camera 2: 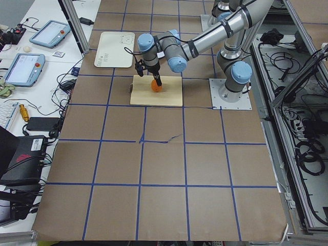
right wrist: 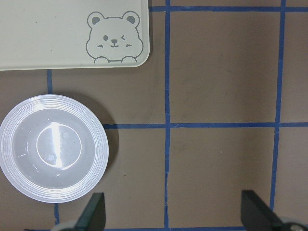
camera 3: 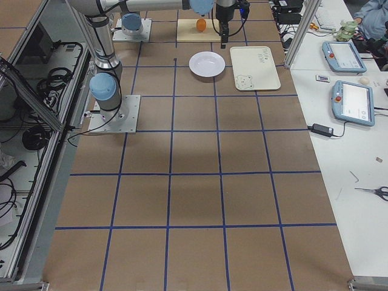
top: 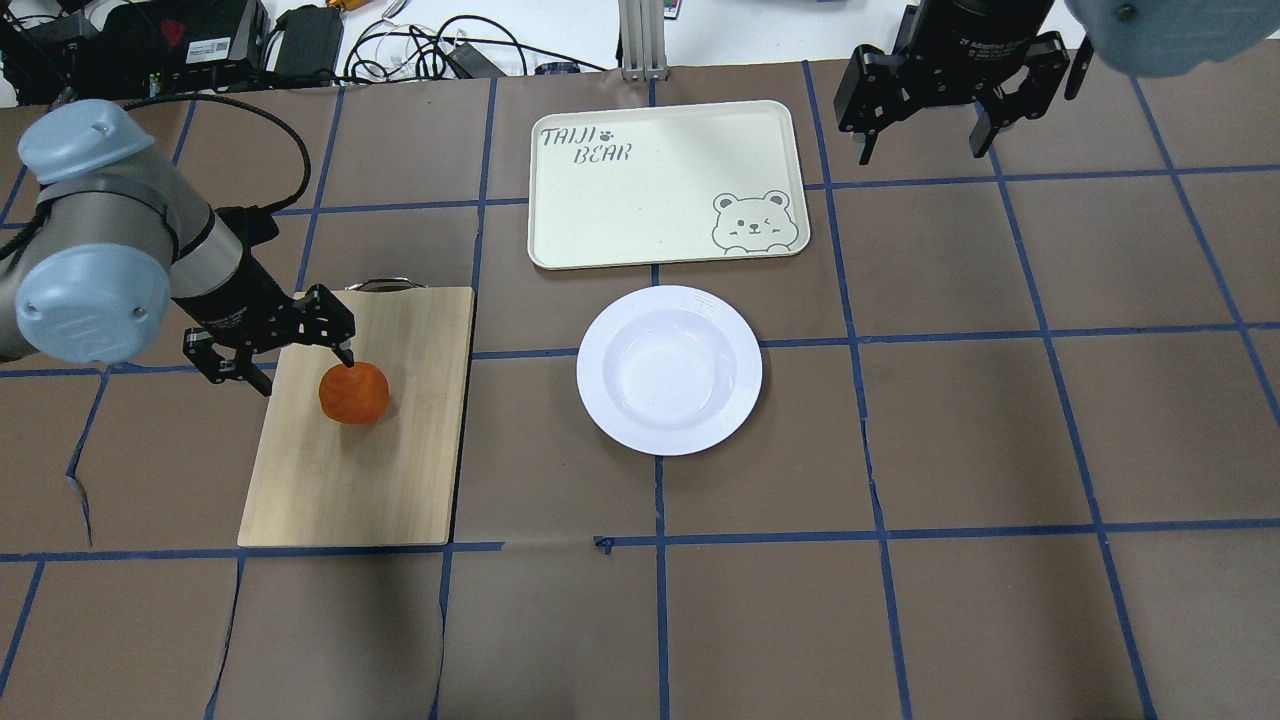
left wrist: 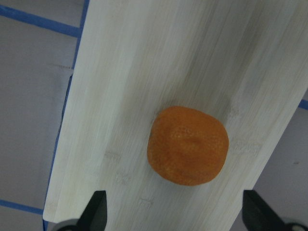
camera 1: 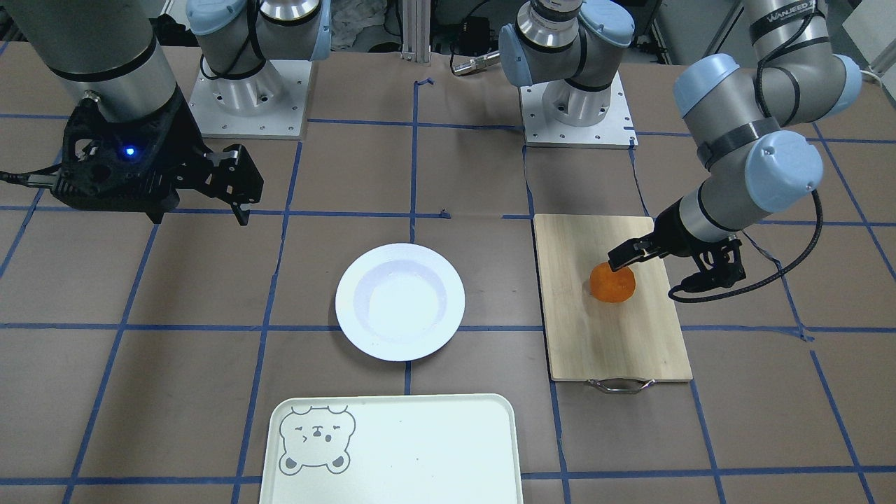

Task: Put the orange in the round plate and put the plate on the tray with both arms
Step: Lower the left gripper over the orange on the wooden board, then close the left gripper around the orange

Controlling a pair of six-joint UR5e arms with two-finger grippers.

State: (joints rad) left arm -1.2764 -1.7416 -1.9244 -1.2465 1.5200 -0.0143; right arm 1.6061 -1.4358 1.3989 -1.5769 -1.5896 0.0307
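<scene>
Next, my left gripper grabs the orange around its plump round body, to get the orange into the round plate.
The orange lies on a bamboo cutting board. My left gripper hangs open just above it, one finger over the fruit's edge. In the left wrist view the orange sits slightly ahead of the two spread fingertips. The white round plate stands empty in the middle of the table. Just beyond it lies the cream tray with its bear face, also empty. My right gripper hovers open, high beside the tray, holding nothing.
The board's metal handle points toward the operators' side. Blue tape lines grid the brown table cover. Both arm bases stand on the robot's side. Cables and devices lie beyond the far table edge.
</scene>
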